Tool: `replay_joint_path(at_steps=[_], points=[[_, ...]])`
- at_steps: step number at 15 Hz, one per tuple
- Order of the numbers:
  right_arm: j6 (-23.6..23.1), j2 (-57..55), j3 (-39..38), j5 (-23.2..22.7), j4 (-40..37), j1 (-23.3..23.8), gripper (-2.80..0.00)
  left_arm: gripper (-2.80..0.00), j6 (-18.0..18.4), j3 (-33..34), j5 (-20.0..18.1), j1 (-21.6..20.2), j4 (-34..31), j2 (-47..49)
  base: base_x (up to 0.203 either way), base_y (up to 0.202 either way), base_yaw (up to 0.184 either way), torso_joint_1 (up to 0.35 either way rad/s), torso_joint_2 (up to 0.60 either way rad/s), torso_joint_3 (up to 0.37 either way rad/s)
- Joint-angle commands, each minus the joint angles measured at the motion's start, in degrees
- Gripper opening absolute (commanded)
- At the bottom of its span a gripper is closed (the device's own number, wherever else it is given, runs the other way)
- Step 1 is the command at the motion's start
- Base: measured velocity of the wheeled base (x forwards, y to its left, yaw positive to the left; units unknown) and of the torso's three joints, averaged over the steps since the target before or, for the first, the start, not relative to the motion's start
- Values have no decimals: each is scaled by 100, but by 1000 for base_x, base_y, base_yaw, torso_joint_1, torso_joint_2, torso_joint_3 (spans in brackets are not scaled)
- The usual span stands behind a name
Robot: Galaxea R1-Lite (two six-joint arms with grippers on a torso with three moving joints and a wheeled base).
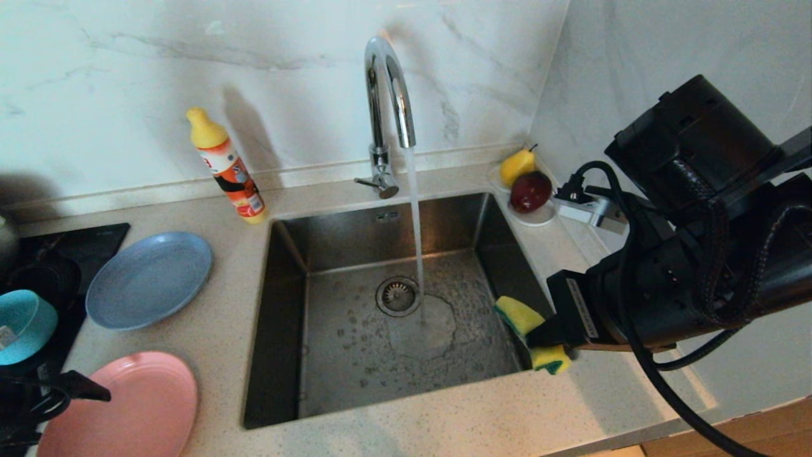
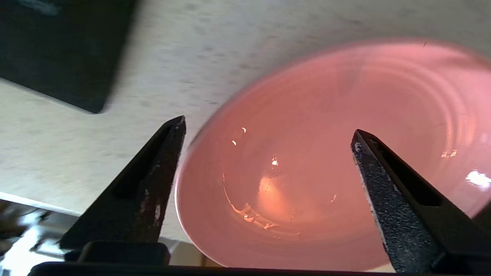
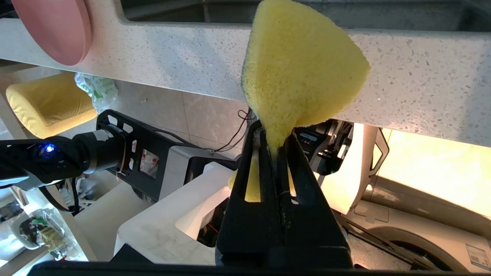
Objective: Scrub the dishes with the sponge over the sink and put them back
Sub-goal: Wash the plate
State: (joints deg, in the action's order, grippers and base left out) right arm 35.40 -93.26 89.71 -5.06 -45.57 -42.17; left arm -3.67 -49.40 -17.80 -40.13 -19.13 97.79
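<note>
My left gripper reaches the pink plate and grabs its rim [image 1: 190, 367] next, which leaves the plate's wet inside free for the sponge [image 1: 519, 315].
The pink plate [image 1: 127, 406] lies flat on the counter at the front left, wet inside. My left gripper [image 2: 268, 125] hovers open just above its rim, one finger on each side, touching nothing. The light-blue plate [image 1: 149, 279] rests behind it, and the teal bowl [image 1: 22, 324] sits at the far left on the cooktop. My right gripper [image 1: 539, 336] is shut on the yellow sponge [image 1: 519, 315], squeezed flat between its jaws [image 3: 275, 134], at the front right corner of the sink [image 1: 285, 285]. Water runs from the tap [image 1: 387, 95] beside the drain [image 1: 398, 295].
An orange detergent bottle [image 1: 228, 168] leans behind the blue plate. A white saucer [image 1: 539, 219] with a pear [image 1: 517, 166] and a red apple [image 1: 530, 190] sits at the back right corner. A black cooktop [image 1: 63, 247] fills the far left. A wall closes in the right side.
</note>
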Motion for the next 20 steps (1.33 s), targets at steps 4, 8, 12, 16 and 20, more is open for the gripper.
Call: replay_joint_path(at_steps=[4, 8, 12, 16, 20], points=[[19, 41, -112, -4, -22, -2, -280, 0, -61, 257, -183, -3, 346, 95, 0, 0, 0, 0, 0, 0], [19, 53, -112, -4, -22, 0, -280, 0, -152, 385, -244, -10, 586, 94, 0, 0, 0, 0, 0, 0], [19, 45, -117, -4, -22, 7, -280, -190, -152, 396, -303, -3, 586, 91, 0, 0, 0, 0, 0, 0], [11, 53, -101, 5, -22, 7, -280, -280, -161, 378, -312, -3, 594, 74, 0, 0, 0, 0, 0, 0], [-22, 80, 63, 5, -22, 226, -280, -280, -152, 325, -295, -4, 594, 108, 0, 0, 0, 0, 0, 0]])
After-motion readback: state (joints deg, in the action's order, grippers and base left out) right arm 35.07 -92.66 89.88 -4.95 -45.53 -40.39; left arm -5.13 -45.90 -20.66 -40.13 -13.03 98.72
